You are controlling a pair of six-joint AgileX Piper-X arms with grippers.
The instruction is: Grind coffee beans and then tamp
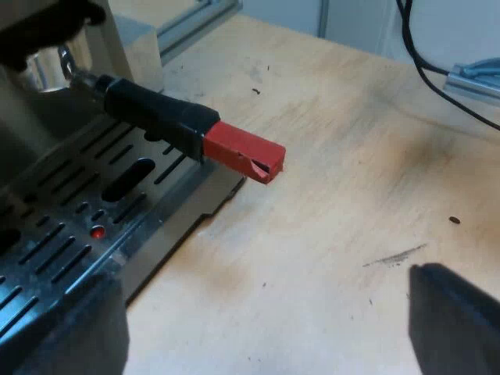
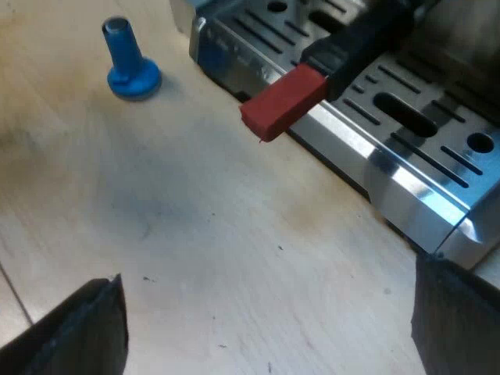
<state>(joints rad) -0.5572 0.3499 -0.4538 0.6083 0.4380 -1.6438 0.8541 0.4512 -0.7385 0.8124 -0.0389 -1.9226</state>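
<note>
The robot's right gripper should grab the holder next by its handle's red end, because the metal drip tray is close under the rest of the holder.
The holder's dark handle sticks out from the espresso machine's front over the drip tray, and its red end reaches past the tray's edge above the wooden table. My left gripper hangs open a short way from the red end, with nothing between its fingers. In the right wrist view the same red end pokes out over the tray's metal rim. A blue tamper stands upright on the table beyond it. My right gripper is open and empty over bare wood.
The wooden table carries a few dark specks and smudges near the machine. A black cable runs along the table's far side, beside a metal rail.
</note>
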